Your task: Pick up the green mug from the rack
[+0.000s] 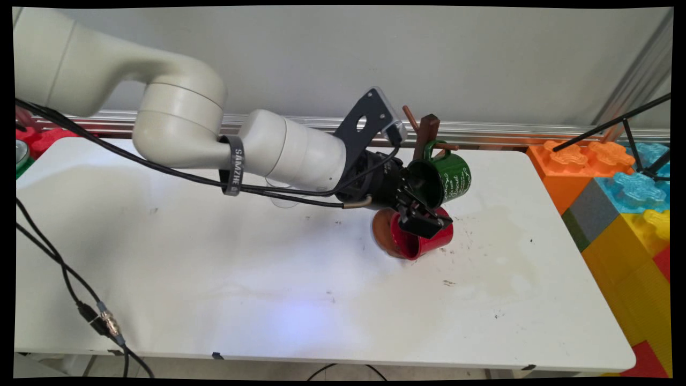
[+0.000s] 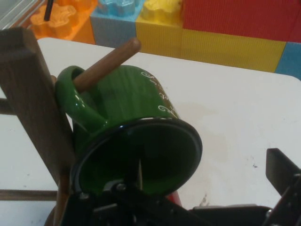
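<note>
My gripper should grab the mug by its rim (image 1: 443,192), so that the dark green mug's handle (image 1: 429,148) stays free to slide off the wooden peg.
A green mug (image 1: 447,179) (image 2: 131,113) hangs by its handle on a peg (image 2: 108,63) of a wooden mug tree (image 1: 427,131) (image 2: 33,99), with its mouth turned toward the hand. My gripper (image 1: 420,206) (image 2: 188,209) sits right at the mug's rim. Its fingers stand wide apart, one (image 2: 282,172) clear of the mug on the right, so it looks open. A red mug (image 1: 429,241) hangs by its handle from a low peg of the tree just below the gripper, against the tree's round brown base (image 1: 381,231).
Large coloured toy blocks (image 1: 616,187) (image 2: 225,28) are stacked off the table's right end, with black tripod rods (image 1: 627,123) above them. Black cables (image 1: 64,273) hang across the table's left side. The wall rail runs close behind the mug tree.
</note>
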Tool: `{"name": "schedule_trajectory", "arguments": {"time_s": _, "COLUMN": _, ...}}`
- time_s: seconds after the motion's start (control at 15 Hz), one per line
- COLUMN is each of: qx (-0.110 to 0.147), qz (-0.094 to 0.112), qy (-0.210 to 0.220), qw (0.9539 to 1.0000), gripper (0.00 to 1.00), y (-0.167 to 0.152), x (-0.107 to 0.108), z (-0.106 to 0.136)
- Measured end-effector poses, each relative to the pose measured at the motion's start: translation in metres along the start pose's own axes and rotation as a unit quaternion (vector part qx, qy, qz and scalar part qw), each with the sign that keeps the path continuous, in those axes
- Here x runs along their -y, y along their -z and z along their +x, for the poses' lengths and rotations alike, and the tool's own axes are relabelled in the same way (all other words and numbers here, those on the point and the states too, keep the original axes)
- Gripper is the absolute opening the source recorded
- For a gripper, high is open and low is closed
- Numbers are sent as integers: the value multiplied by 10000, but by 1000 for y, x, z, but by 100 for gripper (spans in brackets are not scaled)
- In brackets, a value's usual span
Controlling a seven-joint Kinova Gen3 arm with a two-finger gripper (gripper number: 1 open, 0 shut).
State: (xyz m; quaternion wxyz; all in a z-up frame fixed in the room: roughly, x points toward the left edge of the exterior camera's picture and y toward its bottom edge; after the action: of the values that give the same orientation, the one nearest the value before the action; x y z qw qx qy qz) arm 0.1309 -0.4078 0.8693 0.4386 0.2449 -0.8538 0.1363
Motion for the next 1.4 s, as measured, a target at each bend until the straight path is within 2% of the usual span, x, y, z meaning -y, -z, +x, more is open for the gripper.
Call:
{"name": "schedule_trajectory", "arguments": {"time_s": 0.8, "qx": -174, "qz": -77, "qy": -80, "qw": 9998, "gripper": 100, "y": -17, "x": -1, "z": -5}}
{"name": "schedule_trajectory", "arguments": {"time_s": 1.4, "qx": -182, "qz": -37, "qy": 90, "qw": 9998, "gripper": 100, "y": -38, "x": 0, "z": -4}}
